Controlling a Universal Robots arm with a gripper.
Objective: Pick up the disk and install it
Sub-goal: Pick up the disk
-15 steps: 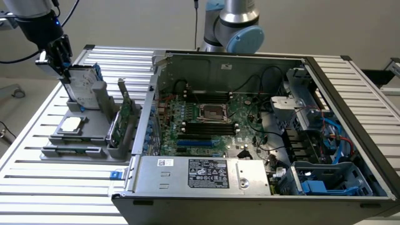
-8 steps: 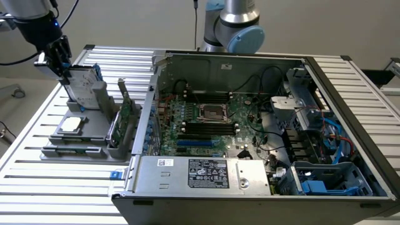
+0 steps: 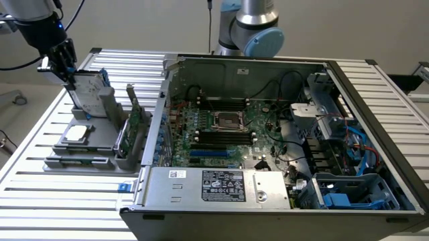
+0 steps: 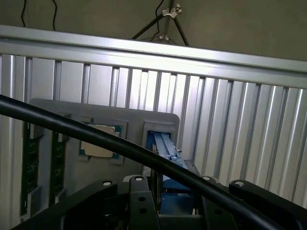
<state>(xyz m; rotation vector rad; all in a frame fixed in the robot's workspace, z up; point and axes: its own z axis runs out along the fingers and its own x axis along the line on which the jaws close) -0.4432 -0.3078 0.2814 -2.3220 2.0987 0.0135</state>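
I will next use my gripper to grab the disk by its upper end (image 3: 88, 75), so that I can install it in the blue drive cage (image 3: 348, 192).
The disk (image 3: 90, 93) stands on edge in a slot of the grey holder (image 3: 87, 148) at the exterior view's left, silver-grey with blue rails. My gripper (image 3: 67, 75) has come down at the disk's upper end, its jaws still open on either side of it. In the wrist view the disk's blue rail (image 4: 165, 146) runs between the black finger links, with my gripper (image 4: 173, 203) around it. The disk still sits in its slot.
The holder also carries a flat silver square piece (image 3: 76, 133), a green card (image 3: 134, 118) and memory sticks (image 3: 77, 161). The open computer case (image 3: 268, 125) lies to the exterior view's right, with a blue drive cage (image 3: 355, 193) in its near corner. A black cable (image 4: 72, 127) crosses the wrist view.
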